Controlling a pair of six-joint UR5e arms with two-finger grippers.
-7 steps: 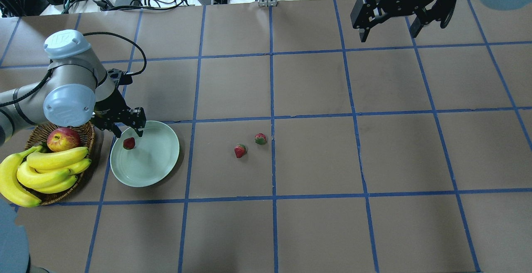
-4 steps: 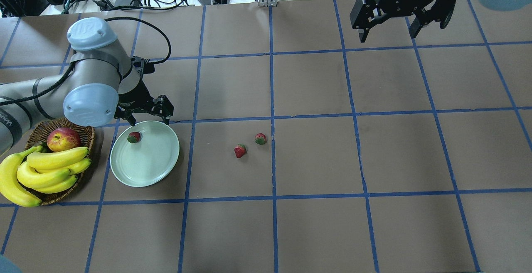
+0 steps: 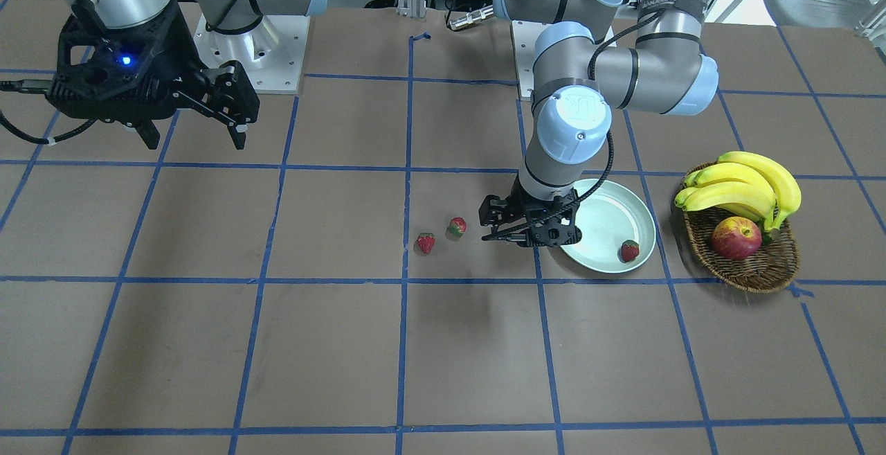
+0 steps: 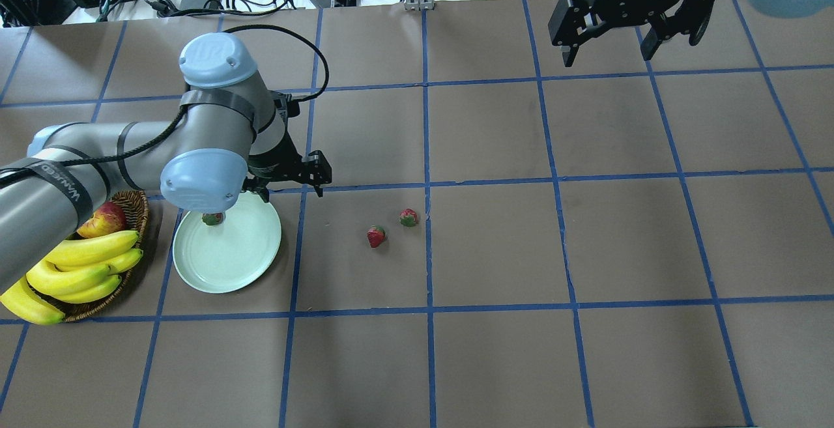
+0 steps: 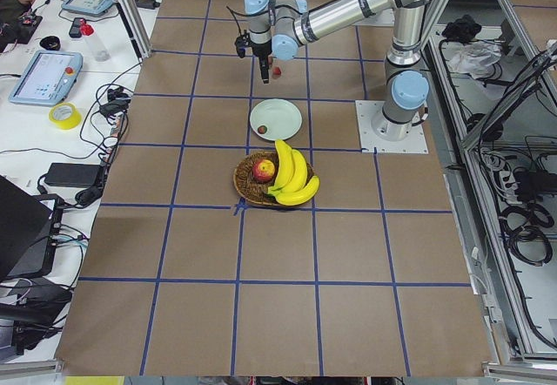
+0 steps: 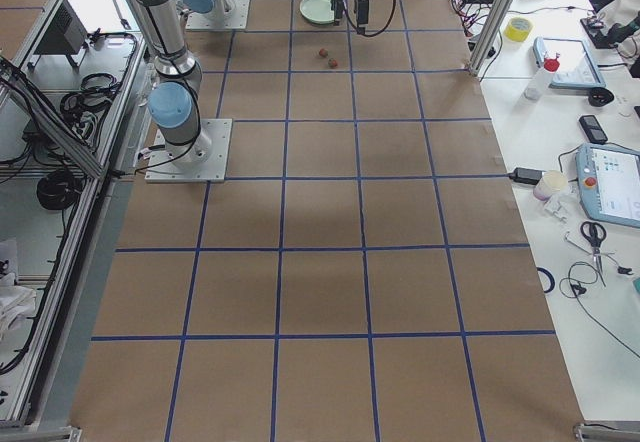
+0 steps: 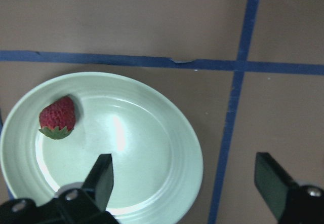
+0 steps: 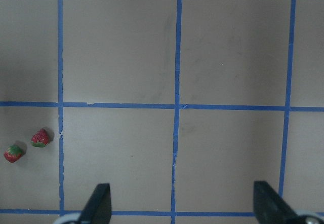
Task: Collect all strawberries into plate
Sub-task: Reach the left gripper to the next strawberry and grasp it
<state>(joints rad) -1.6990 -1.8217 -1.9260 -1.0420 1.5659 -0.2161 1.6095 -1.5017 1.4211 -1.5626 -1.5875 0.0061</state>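
Observation:
A loose strawberry should go into the mint-green plate point(image 3: 610, 226), so my left gripper should grab it by its plump red body point(image 3: 457, 226) next.
The pale mint-green plate point(image 4: 228, 265) lies at the left, next to the basket. One strawberry point(image 7: 57, 118) lies on it near the rim; it also shows in the front view point(image 3: 629, 251). Two strawberries point(image 4: 376, 236) point(image 4: 408, 217) lie close together on the table to the plate's right. My left gripper point(image 4: 292, 188) is open and empty, low over the plate's far right edge, between the plate and the two loose strawberries. My right gripper point(image 4: 609, 53) is open and empty, high over the far right of the table.
A brown wicker basket point(image 4: 133, 210) with a red apple point(image 3: 736, 238) and a bunch of bananas point(image 4: 78, 265) stands left of the plate. Cables and power bricks lie beyond the far table edge. Blue tape lines grid the brown table.
My left gripper, open and empty, has moved right from over the strawberry on the plate to the plate's far right edge. The strawberry shifted slightly on the plate. The right arm has not moved.

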